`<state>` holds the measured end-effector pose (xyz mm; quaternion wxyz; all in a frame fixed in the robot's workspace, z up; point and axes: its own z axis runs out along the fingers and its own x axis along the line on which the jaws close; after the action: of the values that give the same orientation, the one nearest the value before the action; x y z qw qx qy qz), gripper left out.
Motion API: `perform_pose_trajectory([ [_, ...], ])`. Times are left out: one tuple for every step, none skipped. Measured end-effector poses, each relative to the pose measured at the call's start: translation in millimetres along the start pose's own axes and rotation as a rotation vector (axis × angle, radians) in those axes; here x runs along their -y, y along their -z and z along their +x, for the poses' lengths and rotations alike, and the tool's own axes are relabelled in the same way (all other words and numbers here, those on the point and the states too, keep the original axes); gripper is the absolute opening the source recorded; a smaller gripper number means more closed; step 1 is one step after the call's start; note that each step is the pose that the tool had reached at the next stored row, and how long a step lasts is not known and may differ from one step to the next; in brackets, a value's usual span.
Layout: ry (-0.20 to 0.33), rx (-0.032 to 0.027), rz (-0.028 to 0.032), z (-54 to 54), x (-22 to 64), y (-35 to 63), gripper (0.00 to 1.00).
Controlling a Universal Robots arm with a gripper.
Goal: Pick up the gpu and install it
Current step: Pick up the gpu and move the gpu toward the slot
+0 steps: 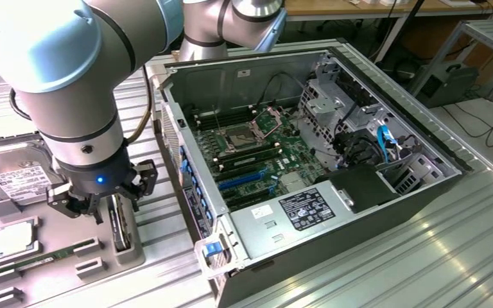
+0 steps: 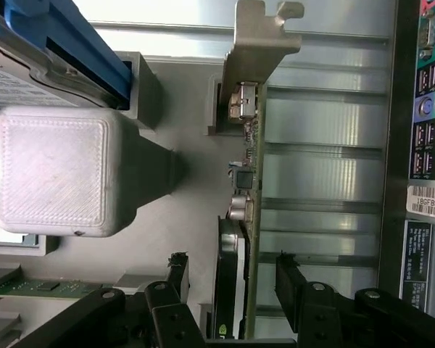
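Note:
My open fingers stand on either side of the GPU's dark cooler in the wrist view, so it is now time to close on the cooler.
The gpu (image 1: 121, 226) stands on edge in a slot of the grey holder (image 1: 69, 226), beside the open computer case (image 1: 255, 64). In the wrist view the gpu (image 2: 241, 239) is seen edge-on, a thin dark card with a silvery metal bracket (image 2: 255, 51) at its far end. My gripper (image 1: 103, 197) hangs right above the card, open. In the wrist view the gripper (image 2: 232, 274) straddles the card, one black finger (image 2: 178, 272) on each side with a gap to the card. The motherboard (image 1: 255, 157) with its blue slots (image 1: 244, 179) lies exposed inside the case.
The holder also carries a silver hard drive (image 1: 17, 176) with a white label, a processor chip (image 1: 13, 237) and a green memory stick (image 1: 36, 262). A raised grey block (image 2: 54, 174) stands close beside the card. The case wall (image 1: 174, 138) rises just at the exterior view's right of the gripper.

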<state>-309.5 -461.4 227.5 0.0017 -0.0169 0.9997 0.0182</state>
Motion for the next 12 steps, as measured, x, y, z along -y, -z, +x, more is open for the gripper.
perform_pose_trajectory([
  [-0.009, 0.0003, 0.0001, 0.0, 0.0, 0.0, 0.60],
  [-0.014, 0.0005, 0.0001, 0.0, 0.0, 0.0, 0.60],
  [-0.020, 0.0007, 0.0001, 0.0, 0.0, 0.0, 0.60],
  [-0.021, 0.0007, 0.0002, 0.0, 0.0, 0.0, 0.60],
  [-0.021, 0.0008, 0.0001, 0.0, 0.0, 0.0, 0.60],
  [-0.021, 0.0007, 0.0002, 0.0, 0.0, 0.0, 0.60],
  [-0.021, 0.0007, 0.0002, 0.0, 0.0, 0.0, 0.60],
  [-0.021, 0.0008, 0.0001, 0.0, 0.0, 0.0, 0.59],
  [-0.021, 0.0007, 0.0002, 0.0, 0.0, 0.0, 0.59],
  [-0.021, 0.0007, 0.0002, 0.0, 0.0, 0.0, 0.52],
  [-0.021, 0.0007, 0.0001, 0.0, 0.0, 0.0, 0.52],
  [-0.021, 0.0007, 0.0002, 0.1, 0.0, 0.0, 0.45],
])
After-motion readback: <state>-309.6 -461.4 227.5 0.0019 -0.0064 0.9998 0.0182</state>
